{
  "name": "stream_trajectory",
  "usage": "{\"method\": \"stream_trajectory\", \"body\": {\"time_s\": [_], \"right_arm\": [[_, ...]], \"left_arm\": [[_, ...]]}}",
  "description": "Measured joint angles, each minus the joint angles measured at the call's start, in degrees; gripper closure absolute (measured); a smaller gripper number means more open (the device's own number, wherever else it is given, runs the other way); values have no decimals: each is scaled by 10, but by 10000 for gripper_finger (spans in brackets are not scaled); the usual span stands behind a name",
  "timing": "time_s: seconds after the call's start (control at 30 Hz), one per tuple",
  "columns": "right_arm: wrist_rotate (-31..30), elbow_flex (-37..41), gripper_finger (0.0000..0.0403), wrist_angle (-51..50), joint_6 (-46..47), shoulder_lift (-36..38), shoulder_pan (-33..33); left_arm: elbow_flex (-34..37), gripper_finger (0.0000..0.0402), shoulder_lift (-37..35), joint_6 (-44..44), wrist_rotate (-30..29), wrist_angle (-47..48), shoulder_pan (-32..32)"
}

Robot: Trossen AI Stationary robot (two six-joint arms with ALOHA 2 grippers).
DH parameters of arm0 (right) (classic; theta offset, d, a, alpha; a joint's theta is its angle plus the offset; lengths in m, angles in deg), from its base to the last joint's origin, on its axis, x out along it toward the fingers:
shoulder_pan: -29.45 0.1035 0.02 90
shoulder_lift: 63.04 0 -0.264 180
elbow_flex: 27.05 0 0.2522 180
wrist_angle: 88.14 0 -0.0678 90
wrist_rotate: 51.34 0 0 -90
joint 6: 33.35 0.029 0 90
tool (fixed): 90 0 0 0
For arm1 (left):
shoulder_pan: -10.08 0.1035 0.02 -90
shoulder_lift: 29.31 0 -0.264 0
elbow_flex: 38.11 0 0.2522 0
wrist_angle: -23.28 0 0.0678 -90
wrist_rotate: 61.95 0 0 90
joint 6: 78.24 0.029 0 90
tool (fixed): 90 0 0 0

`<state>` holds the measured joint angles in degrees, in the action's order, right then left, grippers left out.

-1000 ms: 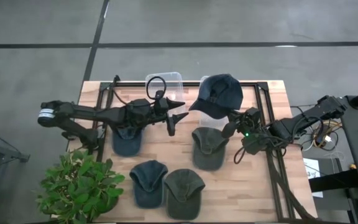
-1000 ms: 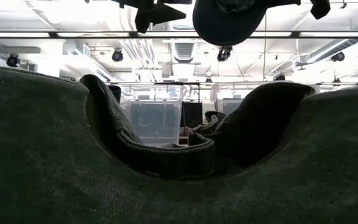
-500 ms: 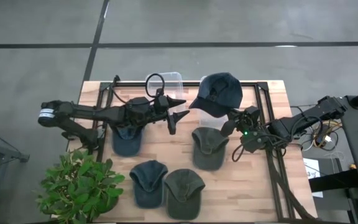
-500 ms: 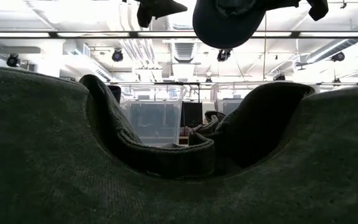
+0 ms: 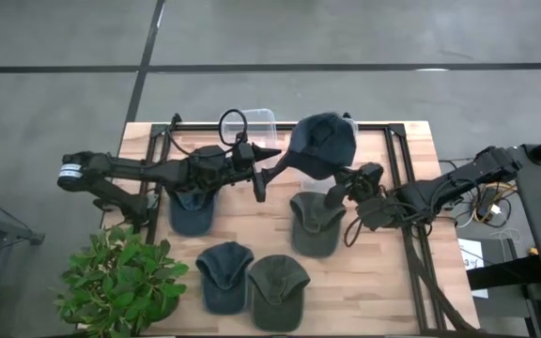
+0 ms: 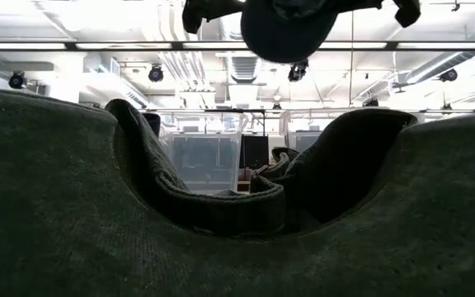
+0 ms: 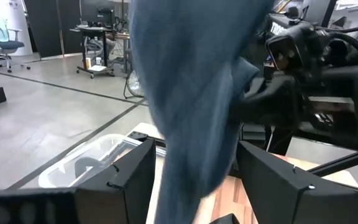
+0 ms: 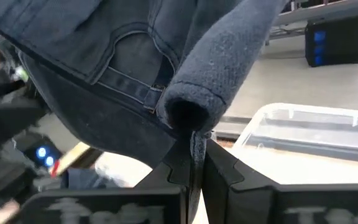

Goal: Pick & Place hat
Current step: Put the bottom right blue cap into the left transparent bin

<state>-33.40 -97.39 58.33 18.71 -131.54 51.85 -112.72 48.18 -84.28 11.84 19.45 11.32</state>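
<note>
I will take hold of the dark blue cap by its free edge with my left gripper, and then I will bring the cap to the clear bin [image 5: 250, 123].
A dark blue cap [image 5: 322, 144] hangs in the air over the table's far middle, carried by my right gripper [image 5: 339, 188], which is shut on it. In the low view the cap [image 6: 285, 29] sits high above the table. My left gripper [image 5: 270, 170] is open beside the cap's left side. In the left wrist view the blue cloth [image 7: 191, 93] hangs down between its two spread fingers [image 7: 126, 177], with a gap on each side. Several other caps lie flat on the table. My right gripper [image 8: 192, 163] pinches a thick fold of the cap's rim [image 8: 188, 109] between its two fingers, next to the arched back opening with the strap [image 8: 129, 59]. The cap is lifted clear of the table and spreads out beyond the fingertips.
A dark blue cap [image 5: 193, 214] lies under my left arm, an olive one [image 5: 315, 222] under the right gripper, and a blue [image 5: 224, 276] and an olive cap [image 5: 278, 289] near the front edge. Clear bins [image 5: 255, 122] stand at the far edge. A potted plant [image 5: 120, 277] fills the near left corner.
My right gripper has carried the cap toward the table's left, toward the left gripper. The cap's left side now hangs between the left gripper's open fingers. The right gripper has stayed shut on the cap throughout.
</note>
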Motion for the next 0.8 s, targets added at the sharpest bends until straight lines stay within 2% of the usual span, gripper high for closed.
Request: {"method": "stream_trajectory", "body": {"time_s": [0.2,0.5,0.63,0.8], "right_arm": [[14,-23,390,8,-15,-34,-1],[46,-97,390,5,-114,-84,-2],[46,-128,390,-15,-139,-110,-2],[46,-156,390,-77,-106,-129,-2]], "left_arm": [[0,184,0,-1,0,18,0],[0,192,0,-46,1,52,0],[1,235,0,-59,1,72,0],[1,342,0,-61,-6,82,0]]}}
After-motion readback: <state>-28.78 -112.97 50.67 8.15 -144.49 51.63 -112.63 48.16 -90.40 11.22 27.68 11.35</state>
